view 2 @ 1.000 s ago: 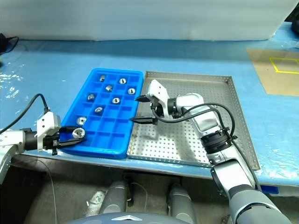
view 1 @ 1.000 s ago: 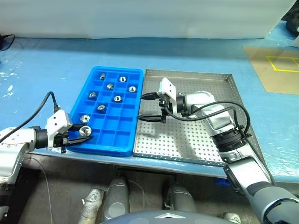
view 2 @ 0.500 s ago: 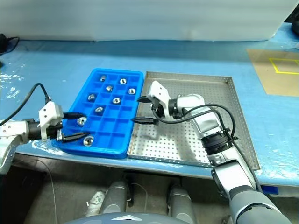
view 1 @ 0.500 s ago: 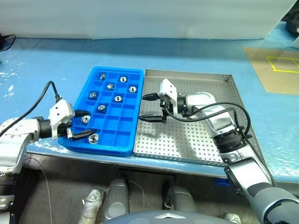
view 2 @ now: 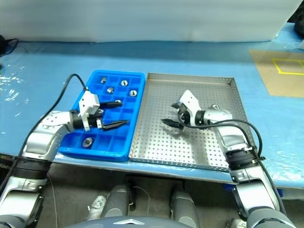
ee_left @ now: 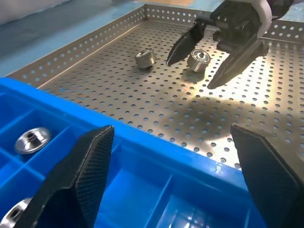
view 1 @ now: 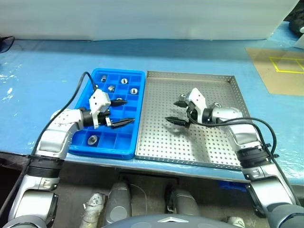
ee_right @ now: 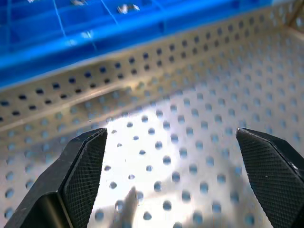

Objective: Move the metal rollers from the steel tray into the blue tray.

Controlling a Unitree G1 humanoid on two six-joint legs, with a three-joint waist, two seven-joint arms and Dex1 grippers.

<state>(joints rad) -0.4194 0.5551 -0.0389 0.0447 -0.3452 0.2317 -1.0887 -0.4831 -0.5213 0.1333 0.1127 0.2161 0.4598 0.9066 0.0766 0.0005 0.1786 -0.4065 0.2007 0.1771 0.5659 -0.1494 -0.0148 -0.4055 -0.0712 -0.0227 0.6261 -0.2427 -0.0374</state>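
The steel tray's bare bottom with its holes is between my fingers in the right wrist view, short of any roller (view 1: 183, 97). My right gripper would miss if it closed now, so it needs to move toward a roller first.
The blue tray (view 1: 105, 153) lies left of the steel tray (view 1: 190, 142), their sides touching. Several metal rollers (view 1: 123, 80) sit in its compartments, one in the near-left cell (view 1: 92, 139). My left gripper (view 1: 122, 112) hovers open and empty over the blue tray's right half, pointing at the steel tray. The right gripper (view 1: 172, 111) stands open and empty over the middle of the steel tray, pointing left. Two rollers (ee_left: 145, 58) (ee_left: 198, 57) lie on the perforated floor near the right gripper's fingers (ee_left: 183, 47); one roller (view 1: 217, 104) shows just behind that wrist.
Both trays rest on a table with a blue cover (view 1: 47, 71). A tan sheet with yellow tape (view 1: 275, 66) lies at the back right. A black cable (view 1: 76, 95) loops from my left wrist over the blue tray's left edge.
My left gripper opened, leaving its roller in the blue tray's near-left cell, then swung right over the tray. The right gripper moved right and lower over the steel tray.
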